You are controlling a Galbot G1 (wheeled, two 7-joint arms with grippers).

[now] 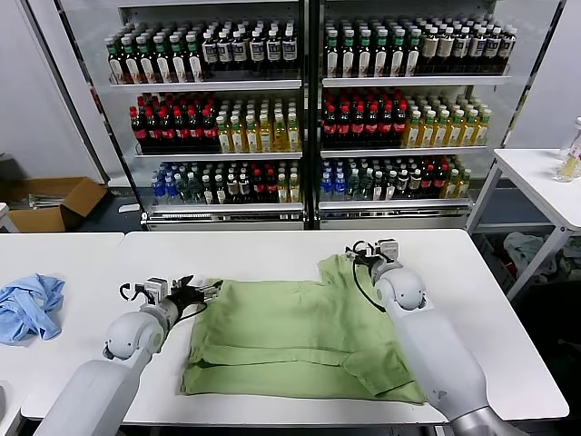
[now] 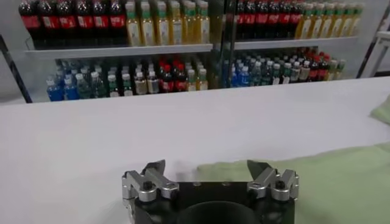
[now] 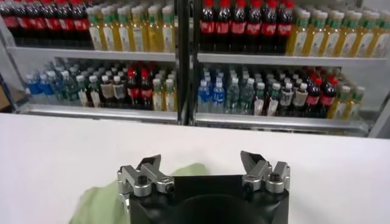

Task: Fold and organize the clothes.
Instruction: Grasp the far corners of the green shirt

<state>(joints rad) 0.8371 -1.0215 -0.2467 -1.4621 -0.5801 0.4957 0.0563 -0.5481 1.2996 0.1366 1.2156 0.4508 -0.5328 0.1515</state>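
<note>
Next, my right gripper grips the light green shirt by its sleeve (image 1: 334,271) to fold it in over the shirt's body (image 1: 281,313).
The clothes, one light green shirt (image 1: 290,336), lie spread and partly folded on the white table (image 1: 245,254). My left gripper (image 1: 211,291) hovers at the shirt's far left corner, open and holding nothing. In the left wrist view the open left gripper (image 2: 207,169) sits just over the shirt's edge (image 2: 341,182). My right gripper (image 1: 361,254) is at the shirt's far right sleeve, also open and empty. The right wrist view shows the right gripper (image 3: 201,161) wide apart, with a corner of green shirt (image 3: 97,204) below it.
A light blue cloth (image 1: 27,309) lies crumpled on the neighbouring table at the left. Bottle shelves (image 1: 309,109) stand behind the table. A cardboard box (image 1: 54,202) sits on the floor at the far left, and another white table (image 1: 545,177) stands at the right.
</note>
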